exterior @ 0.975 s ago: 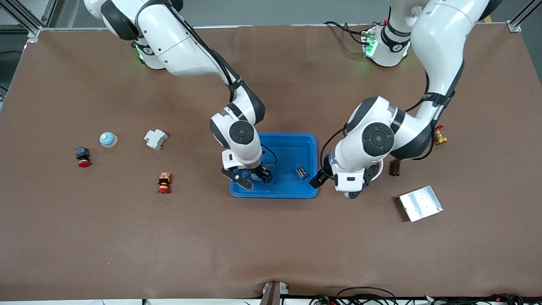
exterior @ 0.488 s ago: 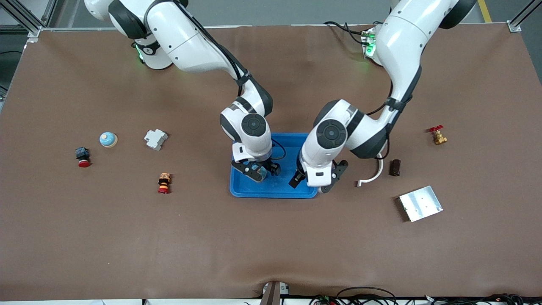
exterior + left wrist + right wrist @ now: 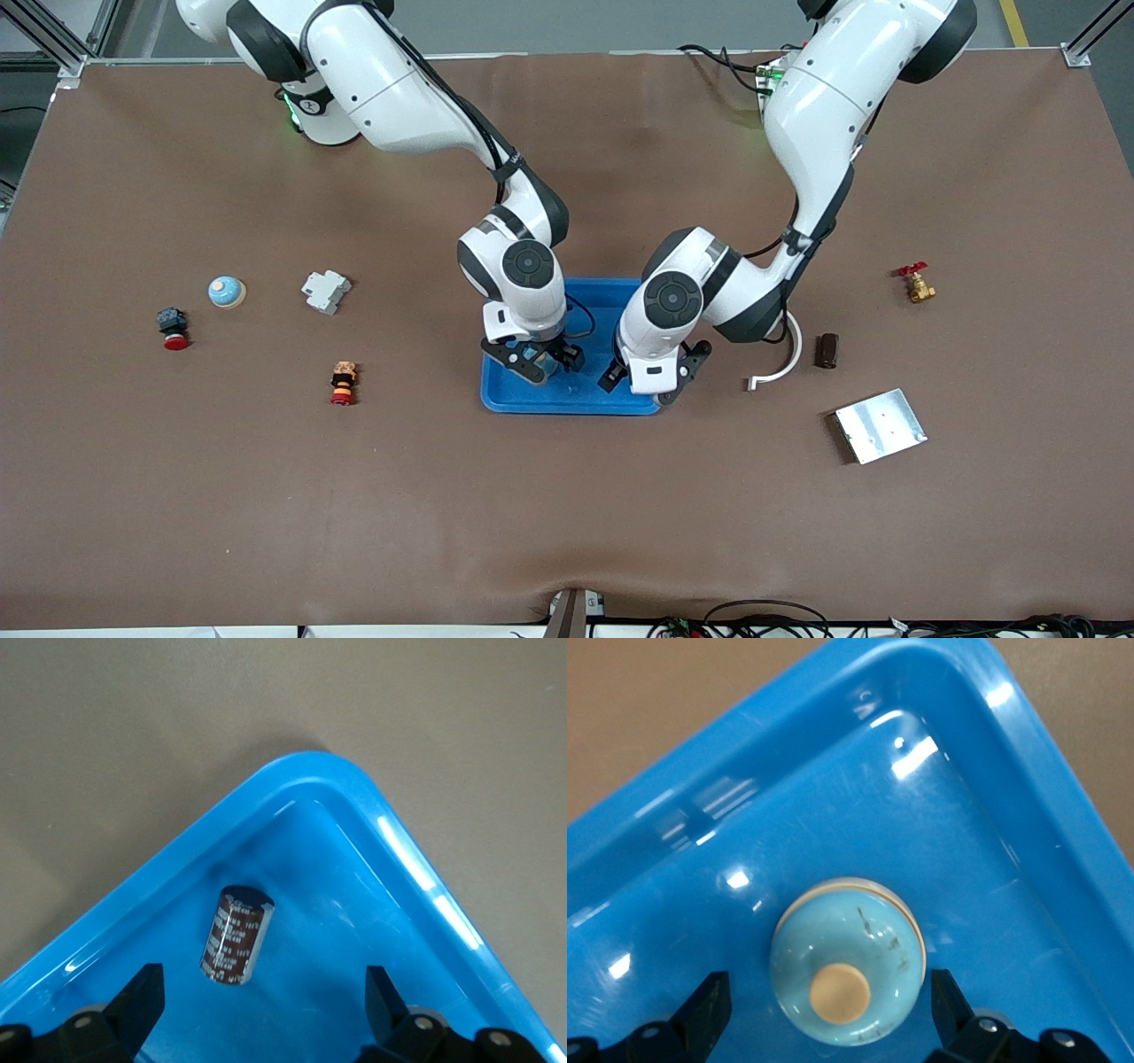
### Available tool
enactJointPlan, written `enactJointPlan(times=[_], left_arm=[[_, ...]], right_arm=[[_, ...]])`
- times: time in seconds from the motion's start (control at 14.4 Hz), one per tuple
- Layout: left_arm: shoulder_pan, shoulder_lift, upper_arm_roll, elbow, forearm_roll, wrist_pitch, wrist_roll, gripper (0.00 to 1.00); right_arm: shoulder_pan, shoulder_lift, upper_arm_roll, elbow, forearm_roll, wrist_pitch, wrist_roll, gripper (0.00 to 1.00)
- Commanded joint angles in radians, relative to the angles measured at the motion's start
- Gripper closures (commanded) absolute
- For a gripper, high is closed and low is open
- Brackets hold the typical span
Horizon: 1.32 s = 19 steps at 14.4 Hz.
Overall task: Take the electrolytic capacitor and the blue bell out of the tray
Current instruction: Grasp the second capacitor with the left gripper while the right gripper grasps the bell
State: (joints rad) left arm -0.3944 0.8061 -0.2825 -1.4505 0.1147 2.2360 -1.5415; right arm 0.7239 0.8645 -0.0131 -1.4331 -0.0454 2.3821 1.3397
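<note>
The dark brown capacitor (image 3: 236, 935) lies deeper on the tray's bottom, and my left gripper's fingers stop above it, so they should come down before closing on it.
A blue tray (image 3: 611, 306) lies mid-table. In it lies a dark brown capacitor (image 3: 236, 935) on its side near a rounded corner of the tray (image 3: 319, 784). My left gripper (image 3: 647, 378) (image 3: 263, 973) hangs open just above it, one finger on each side, touching nothing. A pale blue bell (image 3: 849, 973) with a beige button sits upright on the tray floor (image 3: 859, 815). My right gripper (image 3: 536, 363) (image 3: 828, 977) is open around it with gaps on both sides. In the front view the left hand hides the capacitor.
Toward the right arm's end lie another pale blue bell (image 3: 227, 291), a grey breaker (image 3: 326, 291), a red-capped button (image 3: 174, 329) and an orange-red button (image 3: 343, 382). Toward the left arm's end: a white curved piece (image 3: 780, 368), dark brown cylinder (image 3: 826, 350), brass valve (image 3: 917, 285), metal plate (image 3: 880, 425).
The left arm has swung from beside the tray to over its end, covering the capacitor in the front view. The right gripper shifted slightly inward over the tray. Both stayed open.
</note>
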Motion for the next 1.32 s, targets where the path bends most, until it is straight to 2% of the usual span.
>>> enactJointPlan(times=[0.0, 0.21, 0.28, 0.42, 0.49, 0.63, 0.91, 1.25], left_arm=[[-0.017, 0.012, 0.016, 0.015, 0.017, 0.007, -0.009, 0.0], [-0.017, 0.033, 0.016, 0.013, 0.02, 0.007, -0.012, 0.0], [-0.017, 0.038, 0.016, 0.015, 0.025, 0.008, -0.014, 0.0], [-0.017, 0.044, 0.016, 0.015, 0.031, 0.011, -0.016, 0.0], [-0.017, 0.05, 0.016, 0.015, 0.031, 0.016, -0.016, 0.0], [-0.017, 0.051, 0.016, 0.015, 0.033, 0.03, -0.016, 0.0], [-0.017, 0.061, 0.016, 0.015, 0.031, 0.034, -0.016, 0.0], [-0.017, 0.064, 0.016, 0.013, 0.031, 0.043, -0.016, 0.0]], right_arm=[[-0.006, 0.016, 0.002, 0.034, -0.019, -0.011, -0.002, 0.0], [-0.004, 0.016, 0.002, 0.034, -0.021, -0.012, -0.004, 0.0], [-0.004, 0.016, 0.002, 0.034, -0.025, -0.012, -0.005, 0.04], [-0.007, 0.016, 0.004, 0.034, -0.053, -0.012, -0.023, 0.29], [-0.004, 0.016, 0.004, 0.034, -0.063, -0.014, -0.036, 0.47], [-0.004, 0.016, 0.004, 0.034, -0.065, -0.014, -0.04, 0.97], [-0.007, 0.004, 0.004, 0.039, -0.063, -0.041, -0.042, 1.0], [-0.027, -0.008, 0.005, 0.155, -0.057, -0.26, -0.125, 1.0]])
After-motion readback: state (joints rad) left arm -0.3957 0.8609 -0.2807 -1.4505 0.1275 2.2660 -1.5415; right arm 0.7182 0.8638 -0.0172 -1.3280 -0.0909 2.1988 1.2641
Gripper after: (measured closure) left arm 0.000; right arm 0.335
